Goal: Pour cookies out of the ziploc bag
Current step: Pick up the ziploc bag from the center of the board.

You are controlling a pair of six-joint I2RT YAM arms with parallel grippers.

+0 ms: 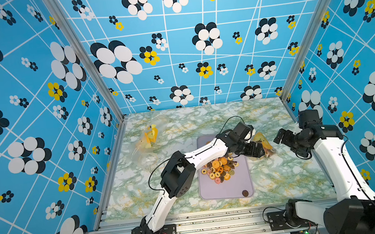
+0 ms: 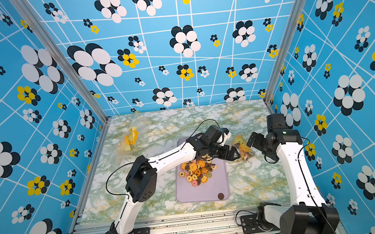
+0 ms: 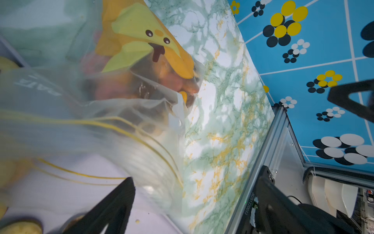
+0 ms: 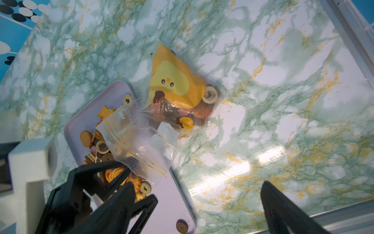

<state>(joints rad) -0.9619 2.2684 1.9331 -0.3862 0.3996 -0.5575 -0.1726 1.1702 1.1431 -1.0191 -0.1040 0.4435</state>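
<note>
The robot's left gripper will hold the ziploc bag (image 1: 264, 142) by the edge of the bag's opening, so the bag's printed end stays free for tipping cookies out.
The ziploc bag (image 1: 264, 142), clear with a yellow cartoon print, lies on the marble table just right of the lilac tray (image 1: 227, 190). Its open mouth (image 4: 137, 150) droops over the tray edge. A few cookies (image 4: 210, 95) still show inside the bag (image 4: 176, 81). A heap of orange, brown and pink cookies (image 1: 219, 168) rests on the tray, with one dark cookie (image 1: 245, 193) near its front corner. My left gripper (image 1: 262, 152) hovers open at the bag's mouth (image 3: 141, 154), gripping nothing. My right gripper (image 1: 279, 136) stands open and empty just right of the bag.
Another yellow-print bag (image 1: 150, 136) and crumpled clear plastic (image 1: 146, 157) lie at the back left of the table (image 1: 286, 176). Aluminium frame rails (image 1: 194, 221) run along the front edge. Patterned blue walls enclose the other sides.
</note>
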